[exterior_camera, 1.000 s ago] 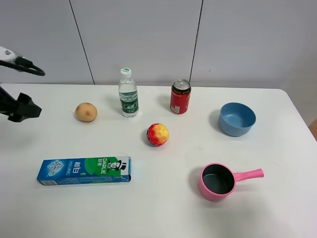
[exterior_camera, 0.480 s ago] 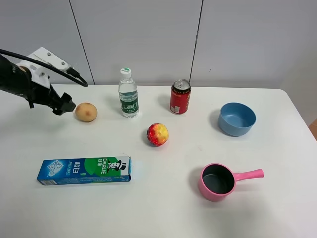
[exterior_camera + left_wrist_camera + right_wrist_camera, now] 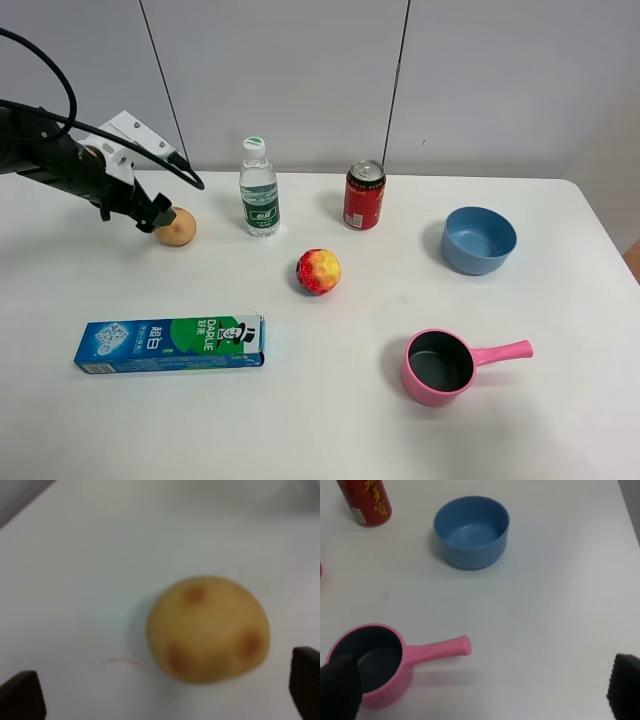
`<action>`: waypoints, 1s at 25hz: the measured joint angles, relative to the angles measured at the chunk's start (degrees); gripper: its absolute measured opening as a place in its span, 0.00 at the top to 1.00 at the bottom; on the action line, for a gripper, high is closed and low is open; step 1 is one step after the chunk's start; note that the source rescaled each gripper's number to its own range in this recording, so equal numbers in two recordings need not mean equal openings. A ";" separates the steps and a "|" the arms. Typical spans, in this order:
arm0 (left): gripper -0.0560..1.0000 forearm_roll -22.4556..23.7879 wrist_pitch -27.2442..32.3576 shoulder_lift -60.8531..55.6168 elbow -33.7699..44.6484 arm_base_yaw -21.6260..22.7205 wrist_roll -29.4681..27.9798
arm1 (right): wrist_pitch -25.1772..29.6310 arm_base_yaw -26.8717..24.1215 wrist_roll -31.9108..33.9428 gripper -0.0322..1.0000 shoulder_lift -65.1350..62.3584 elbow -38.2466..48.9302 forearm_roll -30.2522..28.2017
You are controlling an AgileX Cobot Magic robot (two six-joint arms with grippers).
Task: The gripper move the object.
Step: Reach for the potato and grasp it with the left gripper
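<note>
I will grab the tan-brown potato (image 3: 179, 228) by its rounded sides with my left gripper next.
The tan-brown potato (image 3: 179, 228) sits on the white table at the back left, left of the water bottle. My left gripper (image 3: 157, 214) reaches in from the left, and its dark tip is right against the potato's left side. In the left wrist view the potato (image 3: 207, 630) lies just ahead of the gap between the two fingertips of the left gripper (image 3: 162, 694), which stand wide apart and open, with nothing held. My right gripper (image 3: 481, 687) is open and empty above the table's right part and does not show in the exterior view.
A water bottle (image 3: 259, 190) and a red can (image 3: 363, 195) stand at the back. A shiny red-and-yellow fruit (image 3: 318, 271) lies mid-table. A toothpaste box (image 3: 170, 343) lies front left. A blue bowl (image 3: 479, 240) and a pink pot (image 3: 440, 366) are on the right.
My left arm has come in from the far left edge and moved right, up to the tan-brown potato. The potato and the other things have not moved.
</note>
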 joint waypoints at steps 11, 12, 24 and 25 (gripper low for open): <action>0.00 -0.06 1.45 10.36 -7.12 -0.95 -10.84 | 0.00 0.00 0.00 0.00 0.00 0.00 0.00; 0.00 -0.06 1.33 10.77 -7.12 -1.31 -10.96 | 0.00 0.00 0.00 0.00 0.00 0.00 0.00; 0.00 -2.35 -0.98 14.70 -7.19 -2.27 -11.22 | 0.00 0.00 0.00 0.00 0.00 0.00 0.00; 0.00 -2.37 -1.14 14.77 -7.19 -2.27 -11.22 | 0.00 0.00 0.00 0.00 0.00 0.00 0.00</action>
